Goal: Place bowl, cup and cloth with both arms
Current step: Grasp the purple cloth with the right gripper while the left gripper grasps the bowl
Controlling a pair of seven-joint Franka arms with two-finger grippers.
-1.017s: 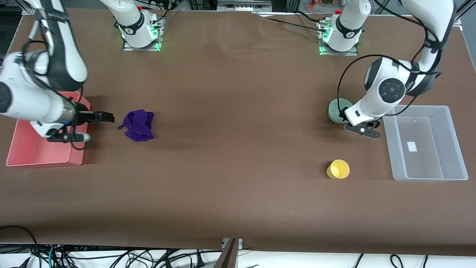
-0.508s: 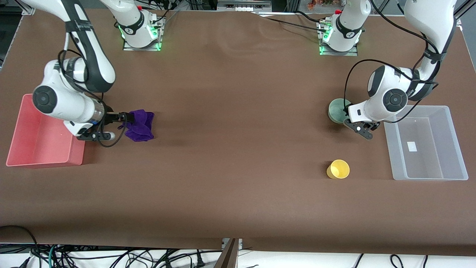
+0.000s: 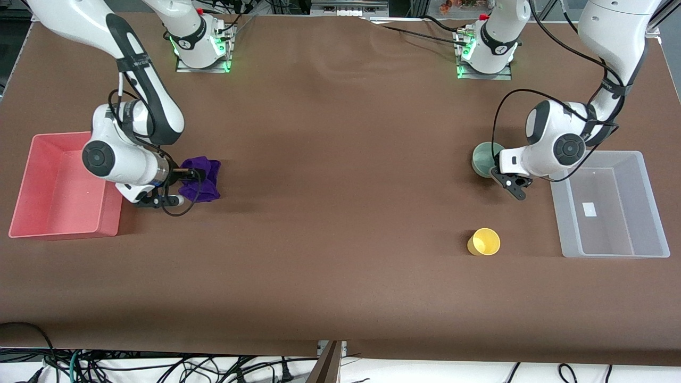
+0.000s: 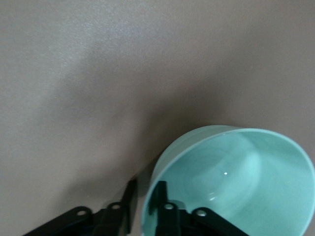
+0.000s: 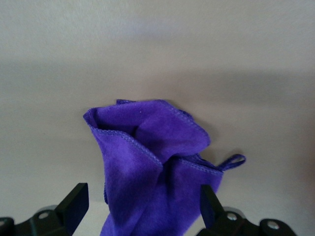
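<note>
The purple cloth point(image 5: 152, 162) has narrower bunched folds below, while its open hem point(image 5: 129, 138) fans out wide, so my right gripper will grab the cloth by those folds next.
The purple cloth point(image 3: 205, 178) lies rumpled on the table beside the red bin. My right gripper point(image 3: 192, 173) is low at it and open; in the right wrist view its fingers point(image 5: 76, 201) stand on either side of the cloth point(image 5: 152, 162), around it. The mint-green bowl point(image 3: 483, 158) stands near the clear bin. My left gripper point(image 3: 495, 169) is at its rim; in the left wrist view the gripper point(image 4: 143, 196) has one finger inside the bowl point(image 4: 236, 172) and one outside, closed narrowly on the wall. The yellow cup point(image 3: 484, 242) stands alone, nearer the front camera than the bowl.
A red bin point(image 3: 58, 186) sits at the right arm's end of the table, right beside the right arm's wrist. A clear plastic bin point(image 3: 606, 207) sits at the left arm's end, next to the left arm's wrist. Brown table surface lies between.
The right arm swung from over the red bin to the cloth and came down around it. The left arm sank lower at the bowl's rim.
</note>
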